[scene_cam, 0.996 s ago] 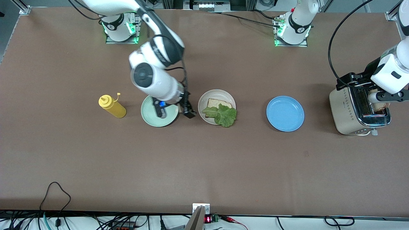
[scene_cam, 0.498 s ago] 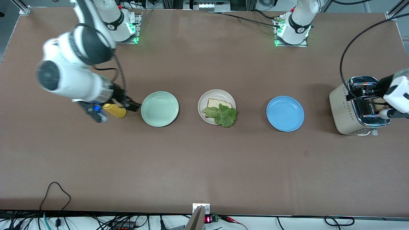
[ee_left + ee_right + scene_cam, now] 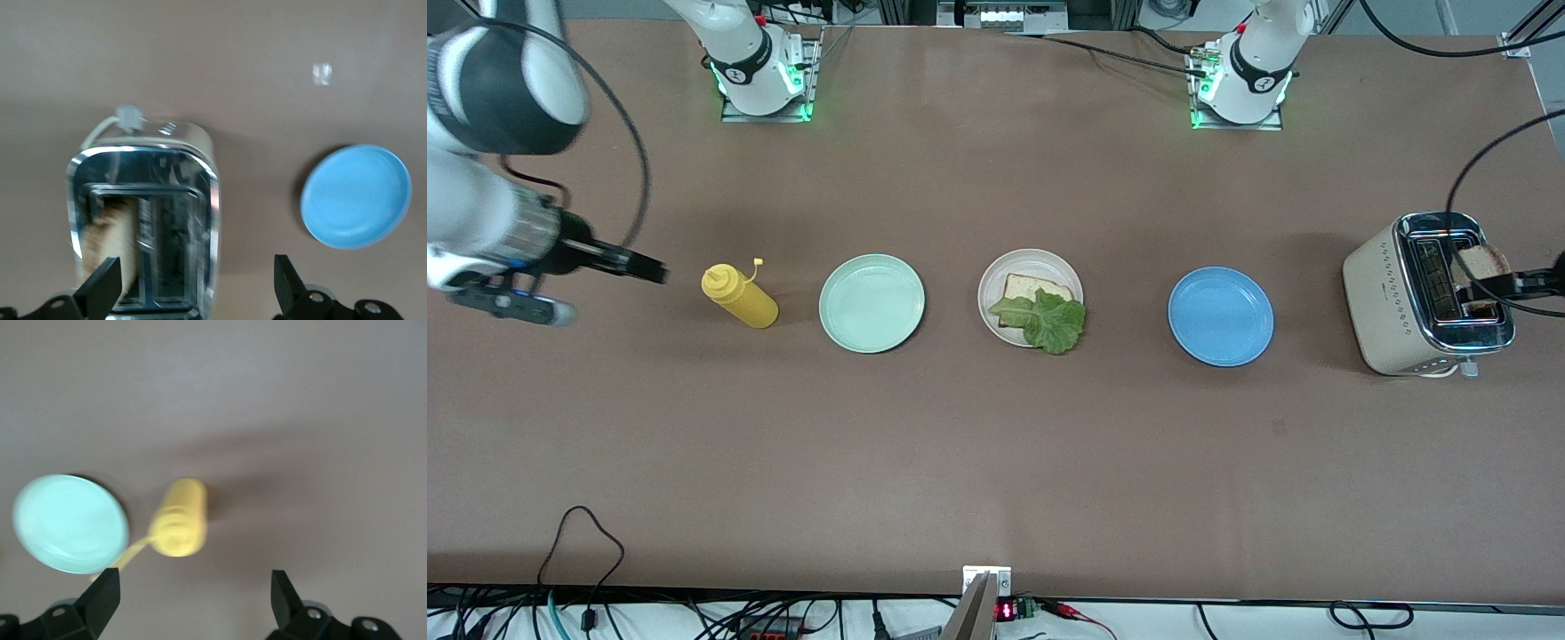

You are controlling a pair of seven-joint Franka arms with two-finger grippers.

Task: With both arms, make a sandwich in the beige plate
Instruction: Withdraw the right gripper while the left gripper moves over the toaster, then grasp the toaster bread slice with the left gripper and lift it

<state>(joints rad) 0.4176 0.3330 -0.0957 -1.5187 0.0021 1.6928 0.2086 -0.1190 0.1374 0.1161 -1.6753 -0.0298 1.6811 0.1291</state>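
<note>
Next, my left gripper pinches the toasted slice by its exposed upper edge [image 3: 1484, 260] [image 3: 107, 241], since the sides of the toaster's slot enclose the rest of it.
The beige plate [image 3: 996, 274] sits mid-table with one bread slice [image 3: 1032, 287] on it and a green lettuce leaf [image 3: 1047, 320] on top, hanging over the rim. A second toasted slice [image 3: 1482, 261] stands in a slot of the toaster [image 3: 1392, 302]; it also shows in the left wrist view [image 3: 110, 237]. My left gripper [image 3: 1507, 284] is open and empty above the toaster [image 3: 193, 287]. My right gripper [image 3: 645, 269] is open and empty in the air beside the yellow bottle [image 3: 740, 299], toward the right arm's end of the table [image 3: 192, 600].
A mint green plate [image 3: 871, 303] lies between the yellow bottle and the beige plate. A blue plate [image 3: 1220, 316] lies between the beige plate and the toaster. The yellow bottle [image 3: 179, 525] and mint plate [image 3: 70, 523] show in the right wrist view.
My right arm swung from over the mint plate past the yellow bottle toward its end of the table. My left gripper came down over the toaster, where the toast stands.
</note>
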